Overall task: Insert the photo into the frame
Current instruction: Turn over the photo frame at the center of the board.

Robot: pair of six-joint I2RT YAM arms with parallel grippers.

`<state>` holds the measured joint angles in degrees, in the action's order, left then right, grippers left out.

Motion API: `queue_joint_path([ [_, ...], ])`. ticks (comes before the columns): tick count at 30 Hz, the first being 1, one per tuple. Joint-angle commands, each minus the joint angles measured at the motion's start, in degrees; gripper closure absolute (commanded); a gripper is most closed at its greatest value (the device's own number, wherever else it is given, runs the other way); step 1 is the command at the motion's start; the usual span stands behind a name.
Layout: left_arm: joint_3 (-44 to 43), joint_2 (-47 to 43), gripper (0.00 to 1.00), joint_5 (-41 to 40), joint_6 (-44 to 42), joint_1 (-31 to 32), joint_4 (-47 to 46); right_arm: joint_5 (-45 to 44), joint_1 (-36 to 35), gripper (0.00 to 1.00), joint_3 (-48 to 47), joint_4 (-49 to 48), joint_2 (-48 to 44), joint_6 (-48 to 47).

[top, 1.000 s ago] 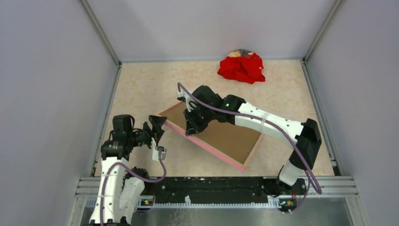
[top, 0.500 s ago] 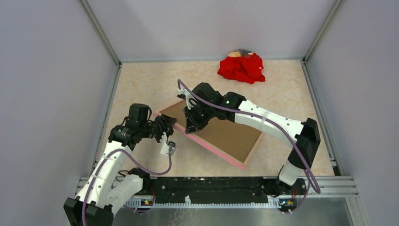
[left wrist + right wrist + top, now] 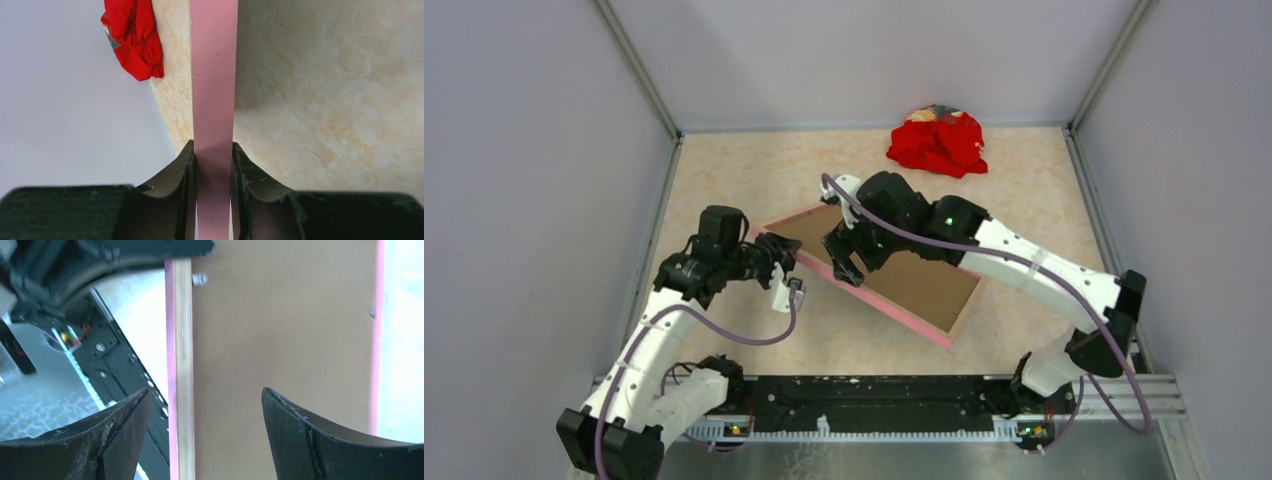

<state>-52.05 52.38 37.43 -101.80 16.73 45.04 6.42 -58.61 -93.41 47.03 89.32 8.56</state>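
The robot's right gripper should next grab the frame's near bar (image 3: 854, 284) (image 3: 183, 399), away from the frame's corner in the left gripper, to turn the frame face-up.
The frame (image 3: 894, 313) is held back-up above mid-table, with a pink edge, a light wood rail (image 3: 184, 365) and a brown backing board (image 3: 924, 285) in it. My left gripper (image 3: 786, 262) is shut on the frame's left corner; in the left wrist view both fingers press the pink edge (image 3: 214, 75) at the gripper (image 3: 212, 150). My right gripper (image 3: 844, 262) hovers over the near rail, open, its fingers either side of the rail without touching at the gripper (image 3: 206, 400). The photo is hidden from every view.
A red cloth heap (image 3: 938, 142) sits at the back right near the wall; it also shows as the cloth (image 3: 135, 37) in the left wrist view. Grey walls close in three sides. A metal rail (image 3: 884, 385) with the arm bases runs along the near edge.
My left arm reached in to the frame's left corner and closed on it. My right gripper opened, let go of the frame's rail and shifted slightly right.
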Motion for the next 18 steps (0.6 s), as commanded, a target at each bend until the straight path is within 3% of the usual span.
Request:
queue_joint_path([
  [1, -4.4, -0.2, 0.98, 3.1, 4.1, 0.1, -3.0, -9.8, -3.5, 0.2, 3.8, 2.6, -7.1, -6.3],
  [8, -4.9, -0.5, 0.99, 3.3, 5.4, 0.1, -2.7, -16.6, -7.7, 0.2, 9.5, 5.2, -11.2, -14.0],
  [18, -5.4, -1.1, 0.99, 3.1, 7.6, 0.0, -2.5, -20.0, -8.6, 0.28, 17.8, 1.5, -10.5, -16.4],
])
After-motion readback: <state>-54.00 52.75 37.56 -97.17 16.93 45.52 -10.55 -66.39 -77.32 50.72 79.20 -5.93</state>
